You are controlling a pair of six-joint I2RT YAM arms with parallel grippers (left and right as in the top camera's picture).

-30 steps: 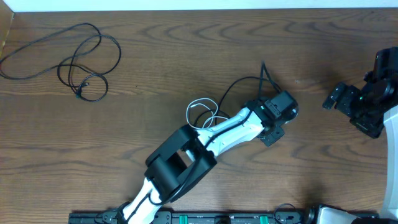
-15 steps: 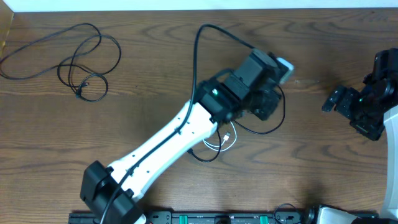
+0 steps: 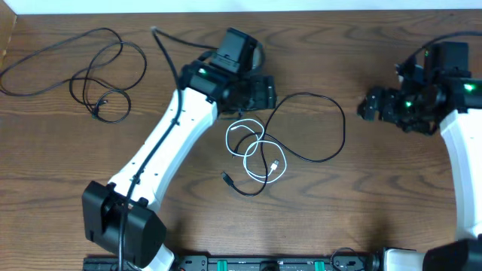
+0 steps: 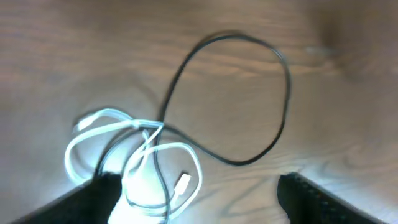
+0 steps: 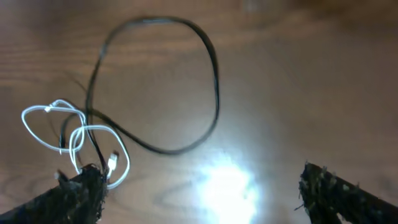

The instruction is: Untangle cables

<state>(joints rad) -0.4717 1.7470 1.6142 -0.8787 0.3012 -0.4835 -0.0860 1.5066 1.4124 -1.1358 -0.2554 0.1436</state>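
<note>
The cables need to be untangled, so the robot's right gripper needs to grab the black cable's loop at the bend farthest from the white coil (image 3: 343,122) (image 5: 215,70) next.
A long black cable (image 3: 343,124) lies in a wide loop at mid-table. Its tail crosses the coiled white cable (image 3: 276,162) and ends in a plug toward the front. My left gripper (image 3: 260,94) hovers open just behind the white coil, holding nothing. In its wrist view the white cable (image 4: 71,152) and the black loop (image 4: 287,81) lie on the wood below the left gripper (image 4: 196,186). To the right of the loop my right gripper (image 3: 373,105) is open and empty. The right wrist view shows the right gripper (image 5: 202,186), the black loop (image 5: 216,81) and the white cable (image 5: 28,118).
A second black cable (image 3: 120,44) lies loosely coiled at the far left back of the wooden table (image 3: 376,196). My left arm (image 3: 158,150) stretches diagonally from the front left. The table's back edge runs close behind both grippers.
My left gripper has opened and swung left and back, leaving the black cable in a loop on the table. The right gripper has moved left toward that loop.
</note>
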